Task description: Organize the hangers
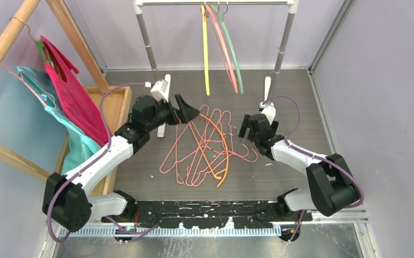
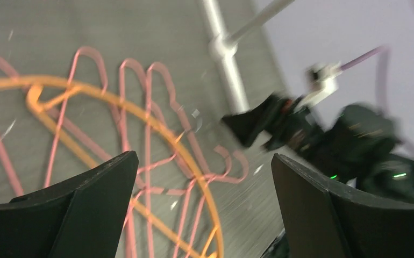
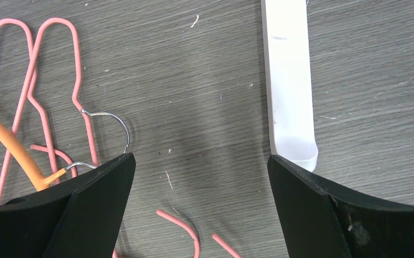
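Note:
I will next pick up the orange hanger by its curved arm (image 1: 226, 149) with my left gripper. The hanger's metal hook will stay free, so I can hang the hanger on the bar (image 1: 215, 3).
Several pink wire hangers (image 1: 186, 156) and one orange hanger (image 1: 223, 148) lie tangled on the table's middle. On the rail (image 1: 215, 3) at the back hang a yellow hanger (image 1: 205, 54), a pink one (image 1: 223, 51) and a grey-green one (image 1: 236, 59). My left gripper (image 1: 192, 112) is open over the pile's far left edge; its wrist view shows the orange hanger (image 2: 140, 115) and pink wires (image 2: 148, 107) below the empty gap (image 2: 204, 157). My right gripper (image 1: 243, 129) is open at the pile's right edge, empty (image 3: 200, 157), with a pink hook (image 3: 186, 226) on the table under it.
A wooden rack (image 1: 3, 43) at the left carries hangers draped with a magenta garment (image 1: 73, 97) and a teal one (image 1: 81, 142), over a wooden tray (image 1: 120, 107). The rail's two posts (image 1: 147, 43) (image 1: 283, 48) end in white feet (image 3: 288, 80). Walls stand at the left, back and right.

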Tool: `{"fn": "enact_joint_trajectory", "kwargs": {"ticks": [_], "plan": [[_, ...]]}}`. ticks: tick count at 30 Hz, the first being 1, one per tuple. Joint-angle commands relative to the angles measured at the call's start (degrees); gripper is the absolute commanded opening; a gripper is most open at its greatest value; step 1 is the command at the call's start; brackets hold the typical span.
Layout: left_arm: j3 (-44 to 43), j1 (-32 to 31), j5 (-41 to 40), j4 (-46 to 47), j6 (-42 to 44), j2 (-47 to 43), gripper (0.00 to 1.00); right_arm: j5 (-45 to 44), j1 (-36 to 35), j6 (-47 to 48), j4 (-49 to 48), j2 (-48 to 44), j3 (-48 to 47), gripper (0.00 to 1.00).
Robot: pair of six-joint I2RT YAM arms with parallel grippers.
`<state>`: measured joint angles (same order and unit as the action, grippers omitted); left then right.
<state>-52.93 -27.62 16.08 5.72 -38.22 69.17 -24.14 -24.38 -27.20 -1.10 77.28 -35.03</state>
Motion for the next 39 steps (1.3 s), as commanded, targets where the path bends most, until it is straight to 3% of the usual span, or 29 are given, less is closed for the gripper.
{"fn": "enact_joint_trajectory", "kwargs": {"ticks": [1, 6, 14, 24, 31, 39], "plan": [[4.5, -5.9, -7.4, -4.4, 7.7, -0.6, 0.98, -0.6, -0.2, -0.6, -1.6, -1.3, -1.4, 1.00], [4.1, -21.3, -23.4, -8.6, 9.7, 3.1, 0.97, -1.0, -0.2, -1.1, -1.0, -1.6, -1.7, 1.00], [-0.3, -35.2, -37.0, -12.3, 4.9, 12.4, 0.83, -3.1, -0.2, -1.0, 1.1, -3.5, -1.9, 1.00], [-7.9, -40.3, -42.2, -11.1, 3.1, 25.2, 0.69, -4.0, 0.4, -1.4, 1.9, -5.6, -1.8, 1.00], [-13.1, -40.8, -43.8, -12.8, 2.3, 34.5, 0.68, -3.2, 2.5, -1.5, 1.7, -7.1, -0.2, 1.00], [-15.4, -40.8, -45.1, -14.6, 2.2, 38.8, 0.65, -2.0, 3.9, -1.7, 0.7, -7.4, 1.3, 1.00]]}}
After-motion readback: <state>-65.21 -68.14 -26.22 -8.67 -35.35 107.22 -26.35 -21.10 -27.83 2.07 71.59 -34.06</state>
